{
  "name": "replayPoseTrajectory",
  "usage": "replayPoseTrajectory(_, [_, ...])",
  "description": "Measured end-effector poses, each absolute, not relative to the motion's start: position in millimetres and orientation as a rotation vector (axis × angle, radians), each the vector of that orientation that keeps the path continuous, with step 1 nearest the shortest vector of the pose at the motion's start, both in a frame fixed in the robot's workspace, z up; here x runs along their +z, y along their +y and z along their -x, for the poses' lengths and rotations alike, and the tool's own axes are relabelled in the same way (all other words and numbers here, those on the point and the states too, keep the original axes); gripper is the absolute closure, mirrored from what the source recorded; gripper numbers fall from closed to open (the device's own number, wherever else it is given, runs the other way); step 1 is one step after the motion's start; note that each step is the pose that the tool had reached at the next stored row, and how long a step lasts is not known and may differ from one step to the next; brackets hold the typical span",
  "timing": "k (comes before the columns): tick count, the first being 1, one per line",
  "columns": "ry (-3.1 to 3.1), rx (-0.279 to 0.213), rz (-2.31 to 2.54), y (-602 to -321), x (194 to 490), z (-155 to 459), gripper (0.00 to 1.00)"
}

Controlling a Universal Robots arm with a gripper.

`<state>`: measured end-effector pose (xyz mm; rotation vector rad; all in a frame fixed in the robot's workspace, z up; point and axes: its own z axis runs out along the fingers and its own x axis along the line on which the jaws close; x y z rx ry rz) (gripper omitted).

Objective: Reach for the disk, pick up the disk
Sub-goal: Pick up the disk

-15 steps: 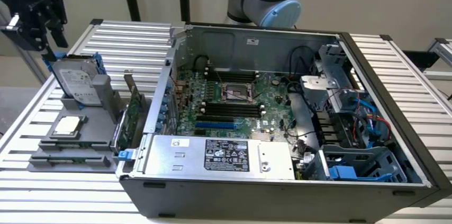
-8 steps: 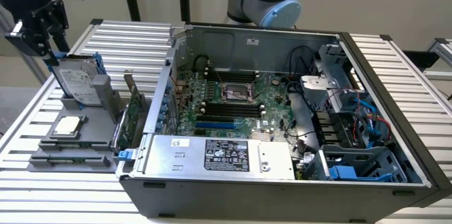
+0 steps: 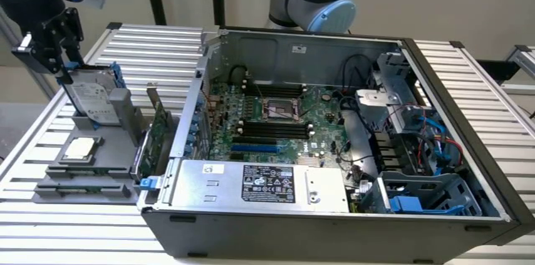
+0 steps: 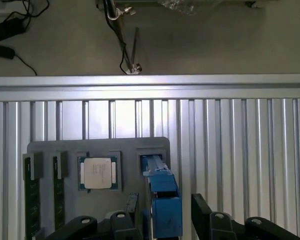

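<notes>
My fingers are on both sides of the blue caddy edge [image 3: 118, 74]. My gripper should close now. Closing now would hold the disk [image 3: 89, 97].
The disk [image 3: 89, 97], silver-grey with a white label and a blue caddy frame, stands on edge in a slot of the grey holder [image 3: 113, 174] at the exterior view's left. My black gripper [image 3: 60, 67] hangs at the disk's upper end. In the wrist view the disk's blue caddy edge [image 4: 162, 197] runs between my two fingers. One black finger [image 4: 132, 207] is on one side and the other is on the far side, each a little apart from the caddy. The gripper [image 4: 165, 216] is open and holds nothing.
The grey holder [image 4: 45, 148] also carries a square silver CPU chip [image 4: 97, 173] and two memory sticks [image 4: 31, 200]. An open computer case [image 3: 334, 121] with a silver power-supply box [image 3: 259, 183] stands close beside the holder. Everything rests on a slatted aluminium table [image 3: 159, 46].
</notes>
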<state>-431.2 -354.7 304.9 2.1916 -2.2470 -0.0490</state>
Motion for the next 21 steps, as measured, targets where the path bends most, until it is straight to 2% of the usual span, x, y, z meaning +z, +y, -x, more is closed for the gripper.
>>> replayPoseTrajectory(10, [-2.231, -0.034, -2.213, -354.7, 295.0, 432.4, 0.46])
replayPoseTrajectory(12, [-2.227, -0.032, -2.217, -354.7, 294.6, 432.7, 0.48])
replayPoseTrajectory(13, [-2.226, -0.032, -2.219, -354.7, 294.5, 432.8, 0.55])
replayPoseTrajectory(14, [-2.224, -0.032, -2.220, -354.7, 294.4, 432.9, 0.55])
replayPoseTrajectory(15, [-2.222, -0.031, -2.223, -354.7, 294.3, 433.1, 0.61])
replayPoseTrajectory(21, [-2.206, -0.030, -2.238, -354.5, 294.1, 434.8, 0.61])
